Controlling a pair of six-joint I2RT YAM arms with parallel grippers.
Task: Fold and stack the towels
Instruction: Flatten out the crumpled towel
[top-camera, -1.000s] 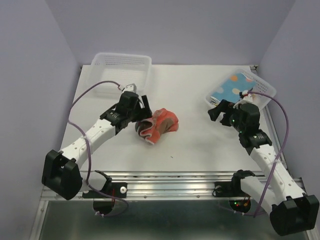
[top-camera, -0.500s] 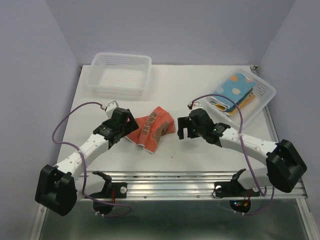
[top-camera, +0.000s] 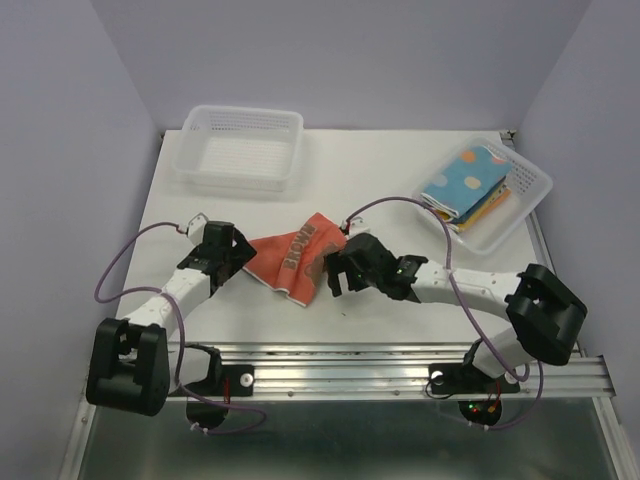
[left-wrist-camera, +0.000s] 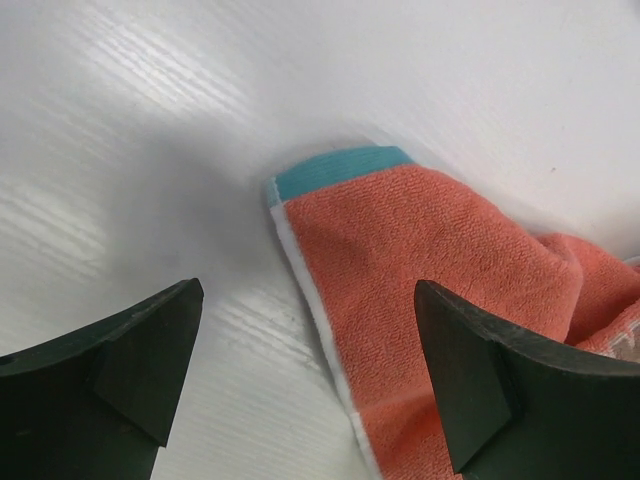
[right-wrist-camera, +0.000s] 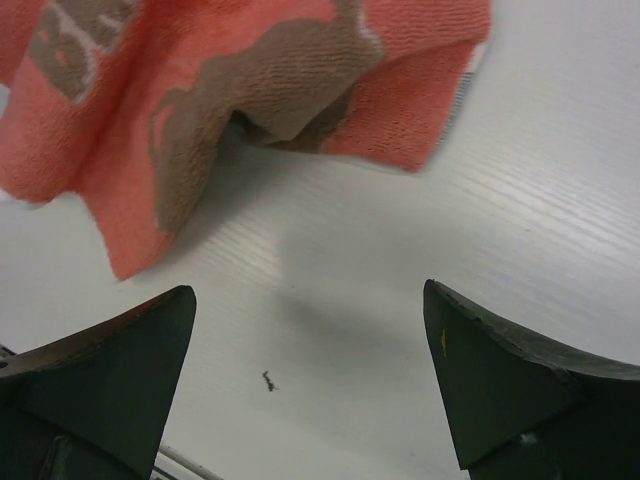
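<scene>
Next, my left gripper will grab the white-and-teal trimmed corner of the red-orange towel, to spread it flat for folding.
A red-orange towel (top-camera: 295, 255) with brown lettering lies crumpled and partly spread on the white table. My left gripper (top-camera: 243, 262) is open at its left edge. In the left wrist view the towel's corner (left-wrist-camera: 420, 250), with white and teal trim, lies between the spread fingers of the left gripper (left-wrist-camera: 308, 300), which hold nothing. My right gripper (top-camera: 335, 272) is open just right of the towel. In the right wrist view the towel (right-wrist-camera: 250, 90) lies ahead of the right gripper (right-wrist-camera: 308, 295), with bare table between the fingers. More towels, a light blue dotted one (top-camera: 465, 180) on top, sit in the right basket.
An empty white lattice basket (top-camera: 240, 182) stands at the back left. A second white basket (top-camera: 535, 185) at the back right holds the other towels. A small dark speck (right-wrist-camera: 267, 380) lies on the table by the right gripper. The table's front rail runs below both arms.
The right arm swung from the right basket over to the towel's right side. The left gripper drew back to the towel's left edge, and the bunched towel now lies flatter.
</scene>
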